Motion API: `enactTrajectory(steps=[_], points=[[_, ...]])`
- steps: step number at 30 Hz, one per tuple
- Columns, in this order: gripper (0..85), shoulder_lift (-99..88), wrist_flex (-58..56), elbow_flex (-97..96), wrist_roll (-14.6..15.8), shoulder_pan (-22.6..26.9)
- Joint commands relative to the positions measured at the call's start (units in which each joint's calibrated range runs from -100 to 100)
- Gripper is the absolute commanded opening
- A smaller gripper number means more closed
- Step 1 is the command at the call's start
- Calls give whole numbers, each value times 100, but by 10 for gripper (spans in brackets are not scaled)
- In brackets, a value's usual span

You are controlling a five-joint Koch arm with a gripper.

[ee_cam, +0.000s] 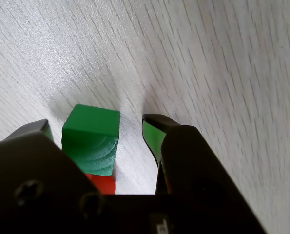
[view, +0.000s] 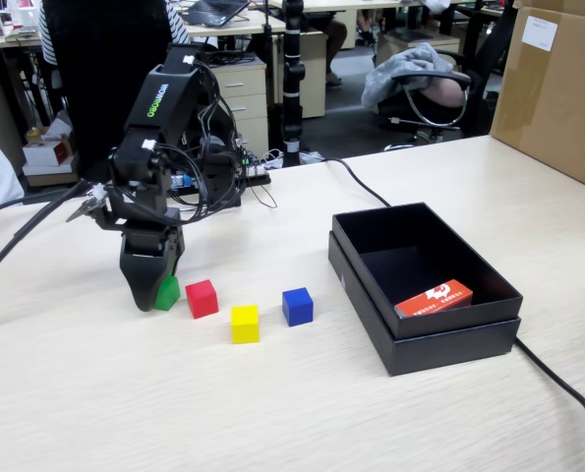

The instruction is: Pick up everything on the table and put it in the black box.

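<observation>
My gripper grabs the green cube (ee_cam: 91, 139) by two opposite sides next, to put it into the black box.
Four small cubes lie in a row on the pale wood-grain table (view: 302, 413): green (view: 169, 294), red (view: 202, 298), yellow (view: 244, 324) and blue (view: 297, 306). My gripper (view: 157, 293) points down at the row's left end, over the green cube. In the wrist view the gripper (ee_cam: 97, 123) is open and straddles the green cube (ee_cam: 91, 139). The left jaw is close against the cube; a gap separates it from the right jaw. The red cube (ee_cam: 102, 184) peeks out behind it. The black box (view: 449, 349) stands to the right in the fixed view.
An orange-red packet (view: 434, 298) lies inside the black box. A big brown carton (view: 557, 88) stands at the back right. Black cables (view: 557, 379) run across the table beside the box and behind the arm's base. Office chairs and desks sit beyond the table.
</observation>
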Motion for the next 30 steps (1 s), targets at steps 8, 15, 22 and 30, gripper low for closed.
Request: enactTrajectory(steps=[8,15,22,30], points=[[9,-109,163,578,-98,-20],[9,-2129,-321,415,-210,83],[9,-4665,-442,-165,-239,928],[9,-4596,-442,379,54,2339]])
